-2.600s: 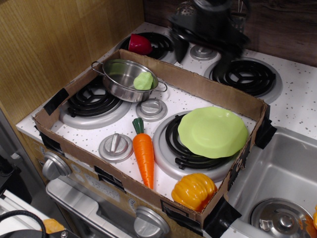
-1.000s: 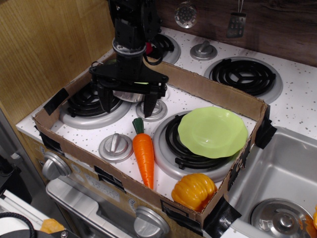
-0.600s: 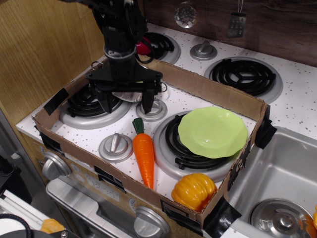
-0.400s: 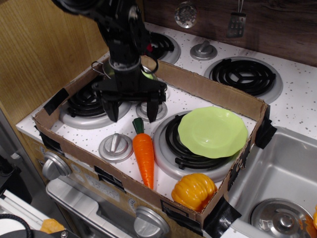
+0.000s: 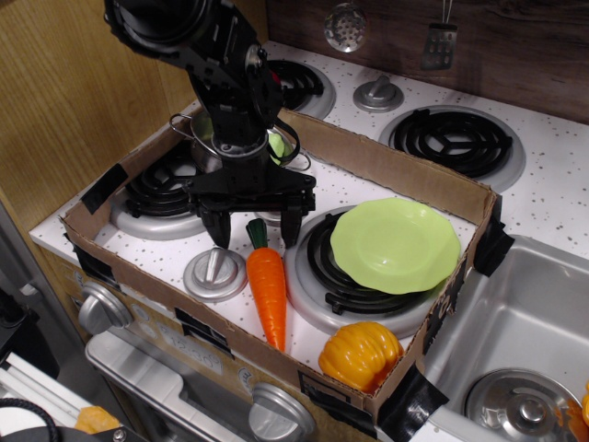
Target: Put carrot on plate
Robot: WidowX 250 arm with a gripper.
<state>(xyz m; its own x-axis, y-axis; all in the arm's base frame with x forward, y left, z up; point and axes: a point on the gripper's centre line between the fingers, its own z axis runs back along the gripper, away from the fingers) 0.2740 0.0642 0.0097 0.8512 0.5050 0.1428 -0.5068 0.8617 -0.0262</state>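
I will put the carrot on the lime-green plate, and for that I will next grab it with my gripper by its dark green stem.
The orange carrot with a dark green stem top lies on the white stove top inside the cardboard box, pointing toward the front. The lime-green plate rests on the front right burner, just right of the carrot. My black gripper is open and hangs right above the carrot's green top, one finger on each side of it. It holds nothing.
A steel pot with a green lump sits behind the arm. An orange-yellow pumpkin lies in the box's front right corner. Cardboard walls ring the area. Silver knobs stand left of the carrot. A sink is at right.
My gripper has moved forward and down from high up at the back right to just above the carrot's green top. It has stayed open. Carrot and plate have not moved.
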